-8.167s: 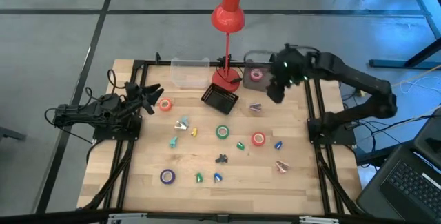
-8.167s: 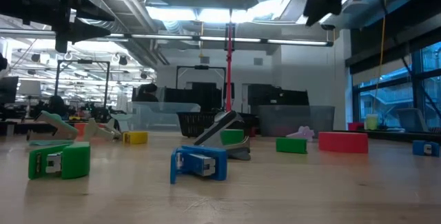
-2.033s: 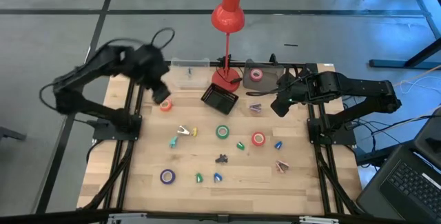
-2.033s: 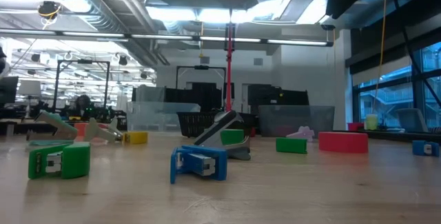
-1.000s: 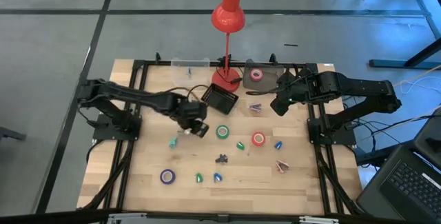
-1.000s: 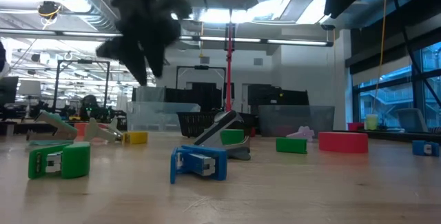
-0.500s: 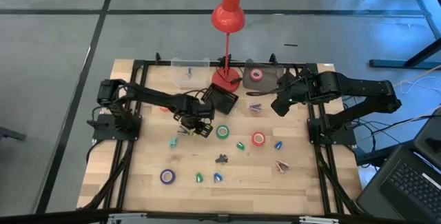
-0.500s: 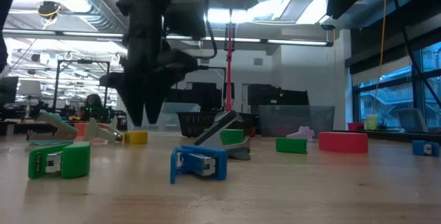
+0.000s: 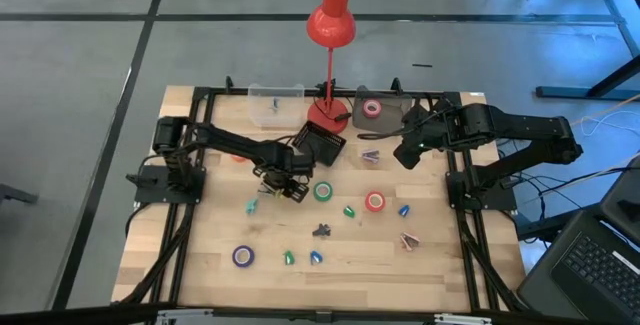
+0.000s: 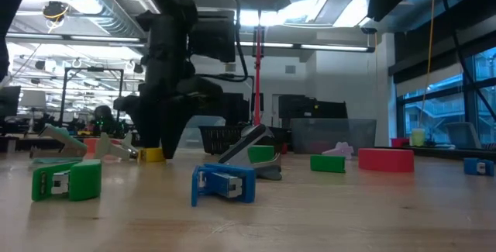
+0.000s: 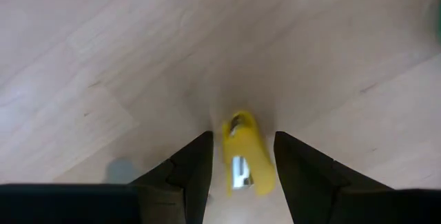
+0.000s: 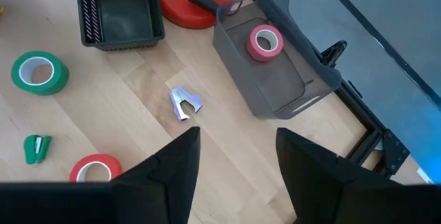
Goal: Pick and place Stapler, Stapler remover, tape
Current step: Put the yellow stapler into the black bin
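Note:
I will next grab the yellow stapler by its body [image 11: 247,156] with my left gripper, so that I can place it in the black basket.
A small yellow stapler [image 11: 247,162] lies on the wooden table, left of the green tape roll [image 9: 323,191]. My left gripper [image 11: 242,140] points down over it, open, with one finger on either side; whether they touch it I cannot tell. The low view shows its fingertips [image 10: 159,150] down beside the yellow stapler [image 10: 153,155]. My right gripper [image 12: 234,176] hangs open and raised at the far right, near a light purple staple remover [image 12: 184,104]. A pink tape roll [image 12: 265,42] lies in the grey bin [image 12: 303,79]. A red tape roll [image 9: 375,202] and a purple one [image 9: 243,256] lie flat on the table.
At the far edge stand a clear bin [image 9: 276,105], a black basket [image 9: 320,143] and a red desk lamp [image 9: 330,25]. Small green [image 9: 349,211] and blue [image 9: 404,209] staplers, a black piece [image 9: 321,230] and another staple remover [image 9: 408,240] lie scattered about the table.
My left gripper has come down toward the table over the yellow stapler and tipped until it points straight down; its fingers now reach beside the stapler. The stapler has not moved.

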`<action>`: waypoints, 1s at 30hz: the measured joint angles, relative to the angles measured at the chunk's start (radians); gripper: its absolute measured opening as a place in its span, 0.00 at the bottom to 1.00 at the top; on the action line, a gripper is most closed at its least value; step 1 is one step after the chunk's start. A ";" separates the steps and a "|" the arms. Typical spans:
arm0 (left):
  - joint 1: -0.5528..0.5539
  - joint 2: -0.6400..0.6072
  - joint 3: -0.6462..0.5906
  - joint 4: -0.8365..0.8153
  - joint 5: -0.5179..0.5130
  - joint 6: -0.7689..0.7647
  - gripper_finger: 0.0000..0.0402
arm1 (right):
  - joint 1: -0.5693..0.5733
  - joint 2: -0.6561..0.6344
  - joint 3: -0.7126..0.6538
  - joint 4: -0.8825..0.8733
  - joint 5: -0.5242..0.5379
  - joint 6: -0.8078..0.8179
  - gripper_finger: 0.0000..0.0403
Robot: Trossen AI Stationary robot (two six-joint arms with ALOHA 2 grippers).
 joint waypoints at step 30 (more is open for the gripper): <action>0.153 -0.097 0.327 0.027 -0.108 0.551 0.12 | 0.000 0.000 0.000 -0.003 0.011 -0.003 0.48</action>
